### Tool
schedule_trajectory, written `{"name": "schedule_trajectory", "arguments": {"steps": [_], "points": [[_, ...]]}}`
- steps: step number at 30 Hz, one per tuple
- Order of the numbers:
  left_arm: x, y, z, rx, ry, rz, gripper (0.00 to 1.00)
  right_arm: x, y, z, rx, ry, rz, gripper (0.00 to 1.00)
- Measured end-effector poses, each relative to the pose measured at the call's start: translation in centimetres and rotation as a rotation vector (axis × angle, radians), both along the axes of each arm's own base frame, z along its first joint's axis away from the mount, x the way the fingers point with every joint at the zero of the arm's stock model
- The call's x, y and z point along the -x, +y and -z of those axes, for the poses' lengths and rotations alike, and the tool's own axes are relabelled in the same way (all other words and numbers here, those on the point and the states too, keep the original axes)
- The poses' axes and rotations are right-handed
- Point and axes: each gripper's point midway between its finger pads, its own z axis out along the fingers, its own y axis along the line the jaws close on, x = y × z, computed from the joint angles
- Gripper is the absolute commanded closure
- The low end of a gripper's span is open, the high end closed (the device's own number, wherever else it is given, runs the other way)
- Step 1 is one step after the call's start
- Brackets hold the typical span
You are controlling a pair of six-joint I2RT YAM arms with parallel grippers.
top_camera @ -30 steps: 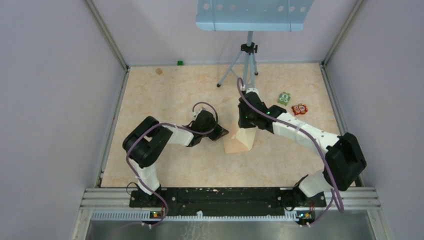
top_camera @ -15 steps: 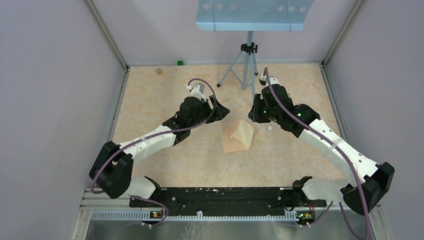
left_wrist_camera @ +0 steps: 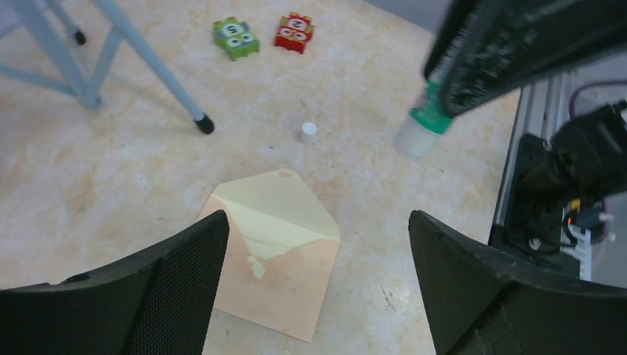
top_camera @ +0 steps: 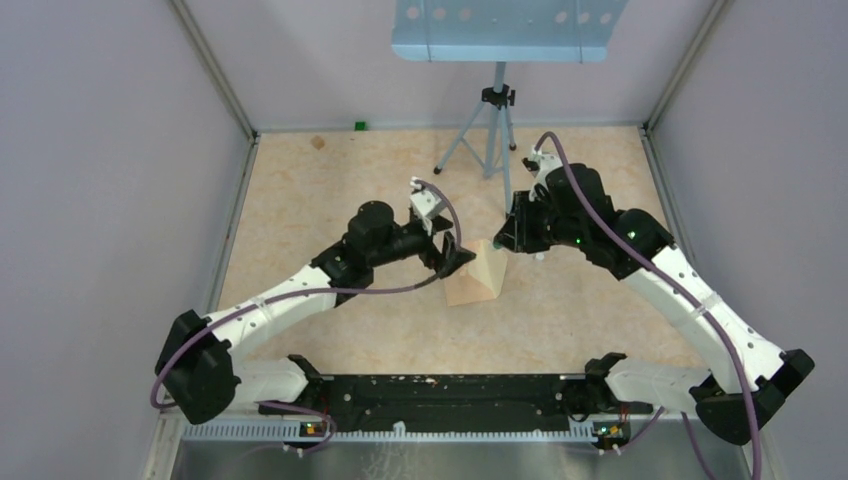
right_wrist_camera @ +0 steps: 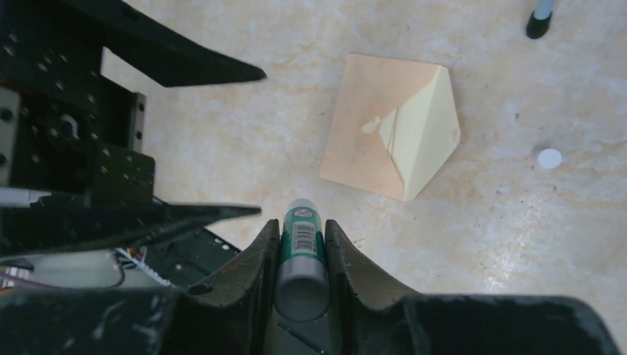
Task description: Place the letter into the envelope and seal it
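Next, my left gripper grabs the glue stick (right_wrist_camera: 302, 248) by its white end (right_wrist_camera: 302, 205) jutting from my right gripper, leaving that gripper free to seal the flap.
The pinkish-tan envelope (top_camera: 462, 290) lies flat mid-table with its pale flap (left_wrist_camera: 277, 203) folded open. A strip of the cream letter (left_wrist_camera: 255, 248) shows in the pocket's V-shaped mouth. My left gripper (left_wrist_camera: 316, 222) hovers open above the envelope, which lies below and between the wide jaws; from the top view it hangs at the envelope's left edge (top_camera: 452, 258). My right gripper (right_wrist_camera: 302, 225) is shut on a green-and-white glue stick (right_wrist_camera: 302, 248). It is held above the table just beyond the flap's tip (top_camera: 512, 232).
A small white cap (left_wrist_camera: 308, 132) lies on the table past the envelope. Green (left_wrist_camera: 236, 38) and red (left_wrist_camera: 296, 33) toy blocks sit further out. A grey-blue tripod (top_camera: 497, 120) stands at the back of the walled table.
My left gripper has gone from shut to wide open and swung back over the envelope's left edge. The right arm has lifted away from the flap towards the back right with the glue stick.
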Motion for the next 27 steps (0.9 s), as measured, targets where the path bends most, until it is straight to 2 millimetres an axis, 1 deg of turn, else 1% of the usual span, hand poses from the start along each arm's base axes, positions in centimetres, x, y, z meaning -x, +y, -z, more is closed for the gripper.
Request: {"name": "schedule_trajectory", "arguments": {"steps": [2, 5, 7, 11, 17, 23, 27], "points": [[1.8, -1.3, 0.2, -0.039, -0.069, 0.084, 0.06, 0.5, 0.4, -0.3, -0.017, 0.009, -0.028, 1.0], [4.3, -3.0, 0.0, -0.061, -0.168, 0.202, 0.09, 1.0, 0.8, -0.5, -0.032, 0.023, -0.061, 1.0], [5.3, -3.6, -0.2, -0.051, -0.23, 0.25, 0.11, 1.3, 0.9, -0.5, -0.035, 0.031, -0.072, 1.0], [5.5, -3.7, 0.0, -0.043, -0.298, 0.282, 0.16, 1.7, 1.0, -0.3, -0.035, 0.045, -0.088, 1.0], [5.3, -4.5, 0.1, -0.023, -0.329, 0.305, 0.2, 2.4, 1.5, -0.3, -0.033, 0.05, -0.115, 1.0], [5.4, -5.0, -0.7, 0.016, -0.35, 0.323, 0.31, 2.7, 2.0, -0.2, -0.033, 0.051, -0.131, 1.0], [5.6, -5.4, -0.4, 0.027, -0.33, 0.339, 0.38, 2.5, 2.4, -0.1, -0.036, 0.055, -0.131, 1.0]]}}
